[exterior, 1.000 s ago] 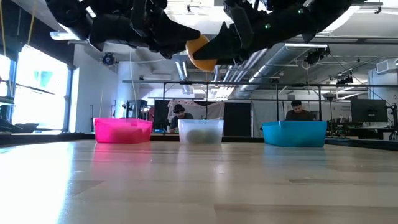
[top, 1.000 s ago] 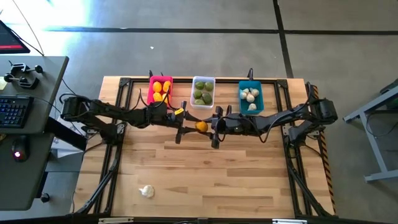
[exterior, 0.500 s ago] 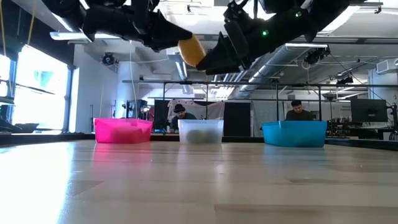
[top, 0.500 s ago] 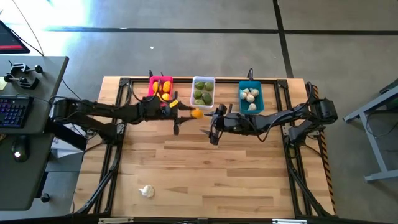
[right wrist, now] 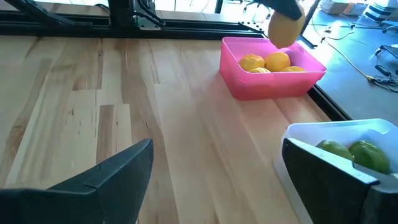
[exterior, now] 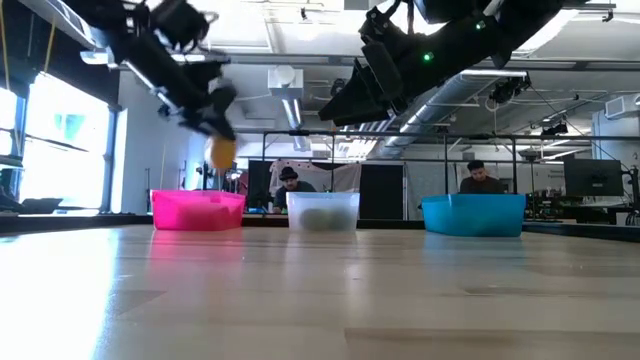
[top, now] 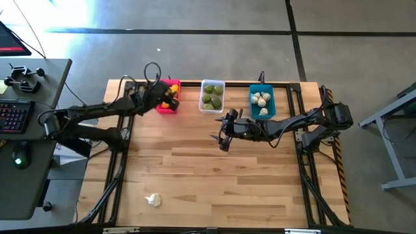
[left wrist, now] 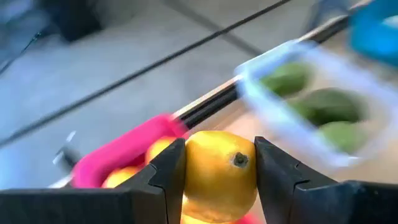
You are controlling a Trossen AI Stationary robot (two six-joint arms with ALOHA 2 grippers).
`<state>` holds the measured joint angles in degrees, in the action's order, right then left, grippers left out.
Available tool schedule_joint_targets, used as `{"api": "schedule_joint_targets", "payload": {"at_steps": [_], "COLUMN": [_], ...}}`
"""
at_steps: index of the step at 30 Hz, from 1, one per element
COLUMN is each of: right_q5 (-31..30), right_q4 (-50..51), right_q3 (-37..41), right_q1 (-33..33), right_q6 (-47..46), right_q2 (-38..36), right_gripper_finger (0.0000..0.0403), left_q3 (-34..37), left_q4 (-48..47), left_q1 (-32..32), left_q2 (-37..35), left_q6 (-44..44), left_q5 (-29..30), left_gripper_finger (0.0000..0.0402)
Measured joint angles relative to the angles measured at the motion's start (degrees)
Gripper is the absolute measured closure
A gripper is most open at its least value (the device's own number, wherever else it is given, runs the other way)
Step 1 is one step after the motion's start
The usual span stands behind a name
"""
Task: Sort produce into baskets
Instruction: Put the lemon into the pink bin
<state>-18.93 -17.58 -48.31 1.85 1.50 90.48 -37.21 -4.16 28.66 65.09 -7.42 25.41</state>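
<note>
The left gripper should lower the yellow lemon before it releases the lemon, because the lemon is still high above the pink basket's rim.
My left gripper (top: 169, 97) is shut on a yellow lemon (left wrist: 219, 174) above the pink basket (top: 168, 107), which holds several lemons. In the low view the lemon (exterior: 221, 152) hangs over the pink basket (exterior: 197, 210). The white basket (top: 212, 95) holds limes (top: 209, 101). The teal basket (top: 262, 103) holds garlic (top: 261, 99). My right gripper (top: 220, 136) is open and empty over the table's middle, below the white basket in the high view. One garlic piece (top: 153, 199) lies on the table near the front left. My left gripper pinches the lemon's two opposite sides (left wrist: 189, 177) between its two fingers (left wrist: 168, 177); the lemon's nub end faces the wrist camera. The fingers slant down from the table's left side. The lemon is lifted clear and hangs over the pink basket.
The three baskets stand in a row along the table's far edge. Black frame rails (top: 123, 149) run along the table's left and right sides. The wide wooden area (top: 214, 175) in front of the baskets holds only the one garlic.
My left gripper has carried the lemon from beside my right gripper at the table's middle toward the far left, over the pink basket, and has tipped downward. The lemon stays lifted clear. My right gripper has stayed about where it was.
</note>
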Motion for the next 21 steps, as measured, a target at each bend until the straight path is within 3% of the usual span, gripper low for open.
{"api": "schedule_joint_targets", "payload": {"at_steps": [3,9,21], "right_q5": [-0.2,-0.3,-0.3], "right_q4": [0.0,0.0,0.8], "right_q3": [0.0,0.0,0.1], "right_q1": [0.0,0.0,0.0], "right_q6": [0.0,-0.3,-0.6], "right_q2": [0.0,0.0,0.0], "right_gripper_finger": [0.0054,0.0054,0.0054], "left_q3": [0.0,0.0,-0.2], "left_q4": [-1.7,0.3,7.5], "left_q1": [6.2,15.1,18.7], "left_q2": [1.8,8.5,20.1], "left_q6": [-1.6,-2.1,-1.5], "left_q5": [-2.3,-13.6,-16.3], "left_gripper_finger": [0.0271,0.0271,0.0267]}}
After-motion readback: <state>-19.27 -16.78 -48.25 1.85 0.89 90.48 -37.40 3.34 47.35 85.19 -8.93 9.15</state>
